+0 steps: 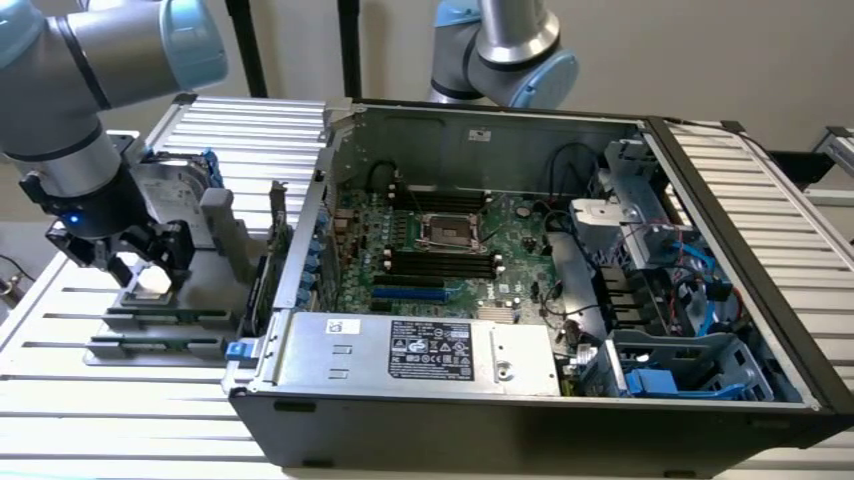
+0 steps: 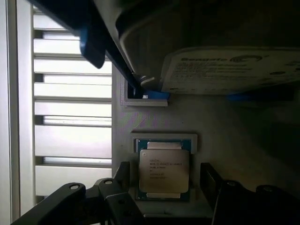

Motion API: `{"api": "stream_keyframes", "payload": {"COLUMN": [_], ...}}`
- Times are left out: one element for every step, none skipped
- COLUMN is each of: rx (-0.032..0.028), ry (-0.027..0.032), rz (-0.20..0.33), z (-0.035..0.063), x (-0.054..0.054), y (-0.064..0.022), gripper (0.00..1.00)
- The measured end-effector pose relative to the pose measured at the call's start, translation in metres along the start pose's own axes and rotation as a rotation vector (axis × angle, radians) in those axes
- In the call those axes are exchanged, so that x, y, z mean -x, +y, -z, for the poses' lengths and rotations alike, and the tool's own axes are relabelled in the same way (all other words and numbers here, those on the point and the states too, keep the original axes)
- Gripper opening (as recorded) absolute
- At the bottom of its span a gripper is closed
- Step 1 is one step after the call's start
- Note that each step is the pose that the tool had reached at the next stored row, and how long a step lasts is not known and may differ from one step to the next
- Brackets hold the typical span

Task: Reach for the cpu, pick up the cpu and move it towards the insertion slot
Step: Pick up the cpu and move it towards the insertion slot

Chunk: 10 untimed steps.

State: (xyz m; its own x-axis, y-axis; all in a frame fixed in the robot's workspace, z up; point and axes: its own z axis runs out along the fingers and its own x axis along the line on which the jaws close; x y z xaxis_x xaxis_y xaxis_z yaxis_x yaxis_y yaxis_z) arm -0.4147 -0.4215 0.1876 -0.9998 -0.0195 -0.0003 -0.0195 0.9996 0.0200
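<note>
In the wrist view my fingers reach down beside both edges of the CPU (image 2: 164, 171) at its holder (image 2: 193, 140), so it is now time to close on the CPU.
The cpu (image 2: 164, 171), a small silver square chip, lies flat in a pale holder on a grey fixture. My gripper (image 2: 165, 174) is open right above it. One dark finger (image 2: 123, 174) stands on each side of the chip, with a gap to it on both sides. In the exterior view the gripper (image 1: 136, 268) hangs low over the cpu (image 1: 150, 284), on the exterior view's left of the open computer case. The insertion slot (image 1: 447, 232), a silvery square frame with a dark centre, sits on the green motherboard inside the case.
An upright silver hard drive (image 1: 174, 190) with a blue-edged bracket stands just behind the cpu holder on the grey fixture (image 1: 160, 345). The silvery left wall of the case lies between the cpu and the slot. A second arm (image 1: 507, 50) stands behind the case.
</note>
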Motion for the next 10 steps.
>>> {"api": "stream_keyframes", "payload": {"rx": [-0.0007,-0.0014,-0.0023,-0.0031,-0.0039,-0.0048,-0.0053,-0.0059,-0.0062,-0.0067], "ry": [0.0001,0.0003,0.0005,0.0005,0.0004,0.0005,0.0005,0.0006,0.0006,0.0007], "rz": [0.0,0.0,0.0,0.0,0.0,0.0,0.0,0.0,0.0,0.0], "z": [-0.0002,-0.0002,-0.0004,-0.0005,-0.0008,-0.001,-0.0012,-0.0013,-0.0015,-0.0015], "x": [0.0001,0.0,0.0,0.0,0.0,0.0,0.0,0.0,0.0,0.0], "y": [0.0001,0.0002,0.0003,0.0003,0.0004,0.0004,0.0005,0.0005,0.0006,0.0006], "gripper": [0.71,0.71,0.71,0.71,0.71,0.71,0.71,0.71,0.71,0.69]}}
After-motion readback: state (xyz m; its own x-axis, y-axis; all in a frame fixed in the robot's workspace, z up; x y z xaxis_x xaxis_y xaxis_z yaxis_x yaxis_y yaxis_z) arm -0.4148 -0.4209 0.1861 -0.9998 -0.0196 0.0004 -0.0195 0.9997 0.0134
